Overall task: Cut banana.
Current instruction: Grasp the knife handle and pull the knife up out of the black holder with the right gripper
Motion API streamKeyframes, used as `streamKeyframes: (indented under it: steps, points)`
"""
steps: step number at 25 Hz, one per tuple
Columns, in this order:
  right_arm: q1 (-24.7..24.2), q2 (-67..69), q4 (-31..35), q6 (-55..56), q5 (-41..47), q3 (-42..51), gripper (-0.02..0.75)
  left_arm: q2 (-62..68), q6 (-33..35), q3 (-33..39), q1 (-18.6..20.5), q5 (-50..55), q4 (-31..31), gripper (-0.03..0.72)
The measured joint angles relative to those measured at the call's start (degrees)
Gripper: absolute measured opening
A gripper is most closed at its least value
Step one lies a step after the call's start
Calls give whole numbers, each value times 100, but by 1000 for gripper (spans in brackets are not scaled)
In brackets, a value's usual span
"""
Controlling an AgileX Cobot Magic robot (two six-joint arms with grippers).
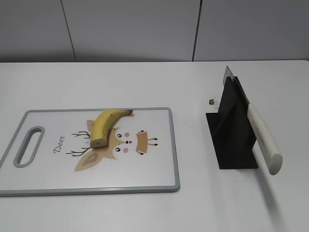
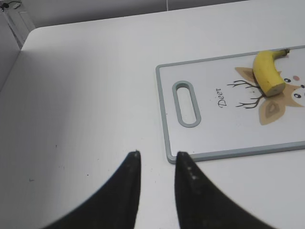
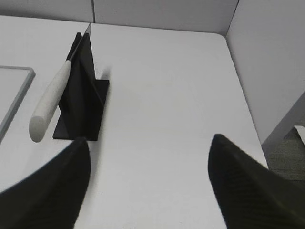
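The banana (image 1: 104,126) needs to be cut, so my right gripper will next grab the knife by its white handle (image 1: 263,140).
The banana (image 1: 104,126), a short curved yellow piece with a flat cut end and dark stem tip, lies on a white cutting board (image 1: 145,179) with a deer drawing; both also show in the left wrist view, banana (image 2: 267,72) and board (image 2: 209,138). A knife with a white handle (image 1: 263,140) rests in a black stand (image 1: 231,135), also in the right wrist view (image 3: 50,102). My left gripper (image 2: 157,155) is slightly open and empty above the table near the board's corner. My right gripper (image 3: 150,140) is wide open and empty, right of the stand. Neither gripper shows in the exterior view.
The white table (image 1: 203,203) ends at a grey wall behind. A small dark speck (image 1: 212,101) lies left of the stand. The table's right edge and a partition (image 3: 271,71) show in the right wrist view.
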Motion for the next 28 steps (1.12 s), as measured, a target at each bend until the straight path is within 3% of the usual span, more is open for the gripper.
streamKeyframes:
  steps: [11, 13, 16, 19, 24, 28]
  points:
    - [0, 1302, 0, -7, 141, -868, 582, 0, 0, 0, 0, 0, -5, 256]
    - [0, 1672, 5, -7, 361, -1017, 582, 0, 0, 0, 0, 0, -5, 315]
    - [0, 2270, 5, -7, 802, -1255, 582, 0, 0, 0, 0, 0, -31, 474]
    - [0, 2828, 79, 7, 1132, -1463, 582, 0, 0, 0, 0, 0, -89, 585]
    - [13, 3592, 539, 287, 1171, -1681, 582, 0, 341, 0, 0, 0, -472, 618]
    - [321, 4096, 826, 397, 1176, -1860, 582, 0, 571, 0, 0, 0, -675, 618]
